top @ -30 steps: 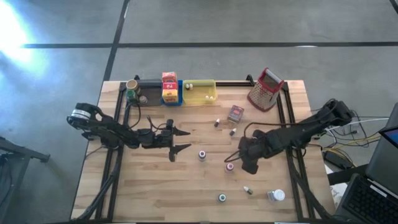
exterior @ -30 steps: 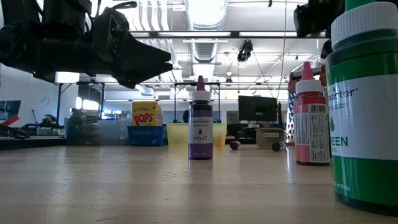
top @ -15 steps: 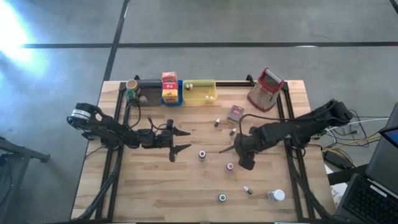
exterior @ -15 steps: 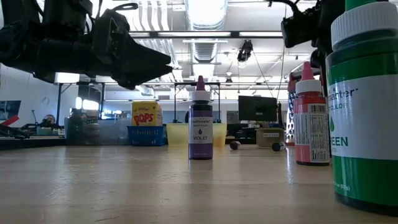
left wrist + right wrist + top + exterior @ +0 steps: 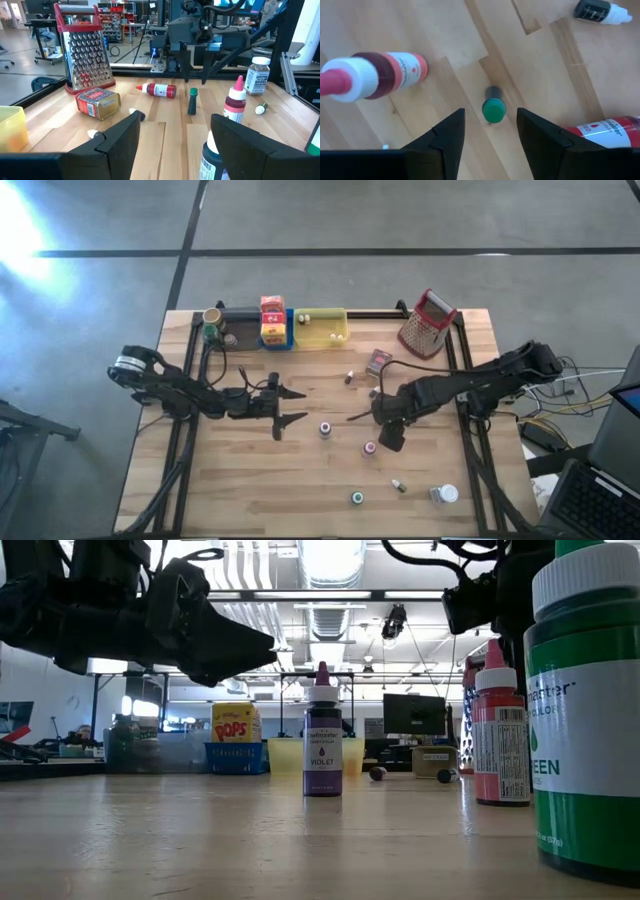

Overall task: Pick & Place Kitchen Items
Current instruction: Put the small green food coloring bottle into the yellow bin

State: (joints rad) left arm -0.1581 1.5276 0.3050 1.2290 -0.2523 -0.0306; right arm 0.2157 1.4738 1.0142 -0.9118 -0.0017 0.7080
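Note:
I will grab the green-capped bottle by its green cap (image 5: 494, 110) with my right gripper next, to put the bottle in the yellow tray.
Small kitchen items stand or lie about the table. A violet bottle (image 5: 325, 428) and a pink-capped bottle (image 5: 370, 448) stand upright mid-table. A small green-capped bottle (image 5: 494, 107) stands upright on the wood, and my right gripper (image 5: 490, 118) hangs open right above it, pointing down, its fingers on either side and clear of it. The left wrist view shows that bottle (image 5: 192, 100) below my right gripper (image 5: 196, 75). In the high view my right gripper (image 5: 380, 418) hides it. My left gripper (image 5: 296, 405) waits open and level, left of the violet bottle.
Beside the green-capped bottle are a red bottle on its side (image 5: 159, 90) and a black white-capped one (image 5: 600, 10). A red tin (image 5: 378, 362) and the grater (image 5: 428, 323) are farther back. Grey, blue and yellow trays (image 5: 322, 328) line the far edge. More small items (image 5: 445, 494) sit near the front.
My right gripper has gone from beside the pink-capped bottle toward the table's far and left edges, sinking a little, and now hangs over the green-capped bottle. No item has moved.

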